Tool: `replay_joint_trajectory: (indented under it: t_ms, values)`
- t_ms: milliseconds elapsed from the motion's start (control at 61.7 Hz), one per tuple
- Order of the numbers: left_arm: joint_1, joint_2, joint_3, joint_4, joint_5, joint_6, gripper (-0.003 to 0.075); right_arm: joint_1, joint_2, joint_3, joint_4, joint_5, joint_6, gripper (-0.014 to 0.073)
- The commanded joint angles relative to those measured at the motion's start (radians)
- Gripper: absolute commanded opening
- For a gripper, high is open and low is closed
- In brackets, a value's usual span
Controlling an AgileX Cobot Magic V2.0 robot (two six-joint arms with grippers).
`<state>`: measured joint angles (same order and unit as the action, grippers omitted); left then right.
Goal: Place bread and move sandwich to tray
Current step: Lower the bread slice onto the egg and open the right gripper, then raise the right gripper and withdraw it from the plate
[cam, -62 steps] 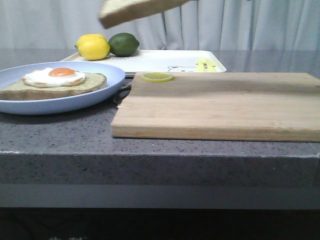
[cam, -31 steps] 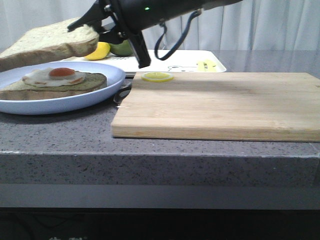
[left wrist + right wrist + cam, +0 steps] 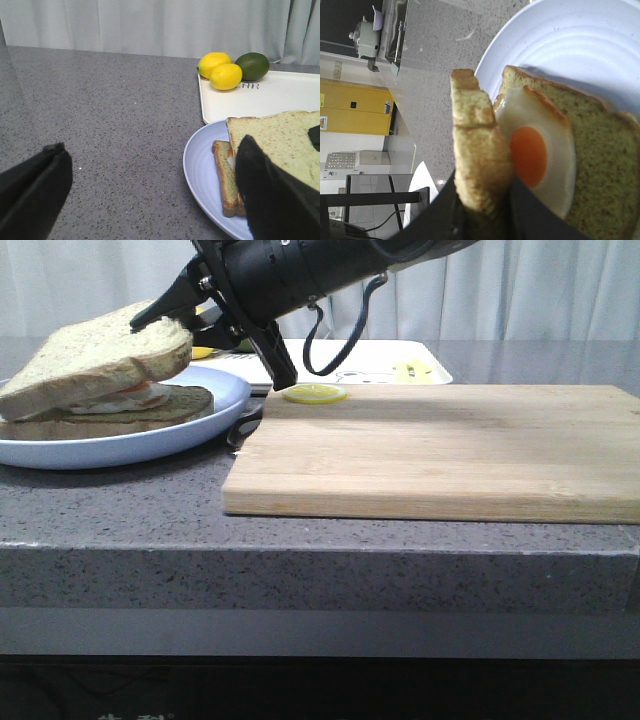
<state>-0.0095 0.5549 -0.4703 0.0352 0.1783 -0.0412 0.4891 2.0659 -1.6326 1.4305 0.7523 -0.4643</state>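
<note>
My right gripper releases the bread next, since the tilted bread's low end [image 3: 22, 400] meets the lower slice [image 3: 150, 410] over the egg, so the bread would lie there.
My right gripper [image 3: 188, 328] is shut on the edge of the bread [image 3: 100, 355], a thick greenish-beige slice with brown crust. The slice tilts over the fried egg [image 3: 535, 155] and the lower slice [image 3: 150, 410] on the pale blue plate [image 3: 120, 448]. Its left end is down by the lower slice and its gripped end is raised. The right wrist view shows the fingers [image 3: 482, 210] pinching the bread's [image 3: 480, 160] crust. My left gripper [image 3: 155, 195] is open and empty over the counter beside the plate [image 3: 200, 165]. The white tray [image 3: 350, 362] lies behind.
A wooden cutting board [image 3: 440, 450] lies right of the plate, with a lemon slice [image 3: 314, 393] at its far left corner. Two lemons [image 3: 220, 70] and a lime [image 3: 252, 66] sit on the tray's [image 3: 260, 100] corner. A small yellow item [image 3: 408, 368] lies on the tray.
My right gripper has brought the bread down from high above the tray to the left, onto the egg slice on the plate. The egg is now mostly covered in the front view.
</note>
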Motion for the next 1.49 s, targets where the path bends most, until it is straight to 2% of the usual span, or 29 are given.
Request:
replay_joint_trajectory:
  t_ms: [0, 227, 568, 779, 1265, 1476]
  values:
    - [-0.002, 0.008, -0.035, -0.01, -0.084, -0.011, 0.0638, -0.001, -0.06, -0.038, 0.057, 0.031, -0.001, 0.0114]
    - [-0.002, 0.008, -0.035, -0.01, -0.084, -0.011, 0.0638, -0.001, -0.061, -0.038, 0.116, 0.046, -0.001, 0.0254]
    - [-0.002, 0.008, -0.035, -0.01, -0.084, -0.011, 0.0638, -0.001, -0.061, -0.038, 0.1, 0.065, -0.001, 0.0318]
    - [-0.002, 0.008, -0.035, -0.01, -0.084, -0.011, 0.0638, -0.025, -0.061, -0.038, 0.055, 0.083, 0.001, 0.0476]
    - [-0.002, 0.008, -0.035, -0.01, -0.084, -0.011, 0.0638, -0.088, -0.067, -0.038, 0.027, 0.13, 0.017, 0.0471]
    - [-0.002, 0.008, -0.035, -0.01, -0.084, -0.011, 0.0638, -0.146, -0.094, -0.038, -0.078, 0.18, 0.086, 0.0389]
